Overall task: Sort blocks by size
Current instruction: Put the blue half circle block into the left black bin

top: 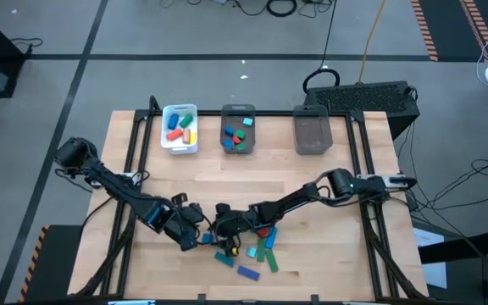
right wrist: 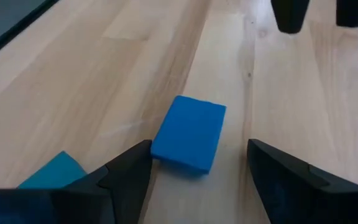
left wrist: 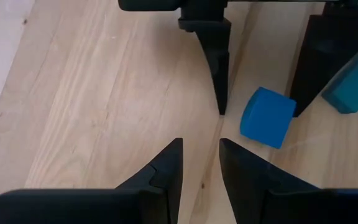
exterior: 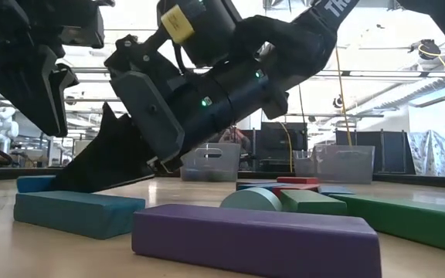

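Observation:
Next, my right gripper grips the small blue block by its opposite sides, to sort the block into the grey bin with blocks.
A small blue block [right wrist: 189, 132] lies flat on the wooden table [right wrist: 73, 68], between the wide-open fingers of my right gripper [right wrist: 199, 148], which reaches in low from the table's right. It also shows as the blue block [left wrist: 266, 117] in the left wrist view. My left gripper [left wrist: 201, 158] hangs just to its left, pointing steeply down, its fingers a narrow gap apart with nothing between them. More blocks [top: 257, 250] in teal, green, red, purple and blue lie close by near the front edge. My right gripper straddles the blue block from the table's right, slanting down. One finger [right wrist: 132, 168] stands right at the block's near corner [right wrist: 156, 152]; whether it touches, I cannot tell. The other finger stands clear. The block rests flat on the table.
At the far edge stand a white tray [top: 180, 146] and a grey bin [top: 238, 110], both with blocks in them, and another grey bin [top: 313, 134]. In the low view a purple bar [exterior: 253, 235], a teal block [exterior: 76, 212] and a green bar [exterior: 408, 216] lie in front.

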You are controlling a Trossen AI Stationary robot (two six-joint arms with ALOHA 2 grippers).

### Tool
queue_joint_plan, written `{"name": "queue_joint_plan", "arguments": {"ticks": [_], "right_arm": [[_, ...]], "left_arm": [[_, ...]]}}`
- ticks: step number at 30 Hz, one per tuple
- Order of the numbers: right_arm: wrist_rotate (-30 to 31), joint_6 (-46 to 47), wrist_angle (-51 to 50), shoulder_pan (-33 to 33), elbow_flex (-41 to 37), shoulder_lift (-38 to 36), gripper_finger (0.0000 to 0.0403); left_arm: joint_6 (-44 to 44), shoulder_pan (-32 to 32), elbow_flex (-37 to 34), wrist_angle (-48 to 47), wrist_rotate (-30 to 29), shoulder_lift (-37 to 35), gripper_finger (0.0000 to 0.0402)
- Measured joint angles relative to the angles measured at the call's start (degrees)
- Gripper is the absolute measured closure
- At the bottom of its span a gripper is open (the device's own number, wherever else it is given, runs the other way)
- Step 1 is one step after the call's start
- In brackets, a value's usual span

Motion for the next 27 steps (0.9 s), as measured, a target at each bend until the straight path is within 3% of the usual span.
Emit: {"name": "queue_joint_plan", "arguments": {"ticks": [18, 27], "right_arm": [[-0.2, 0.1, 1.1, -0.1, 0.0, 0.0, 0.0216], [-0.4, -0.1, -0.7, -0.6, 0.0, -0.1, 0.0279]], "left_arm": [[0.0, 0.0, 0.0, 2.7, 0.0, 0.0, 0.0295], [0.1, 0.0, 0.0, 2.9, -0.2, 0.0, 0.0295]]}}
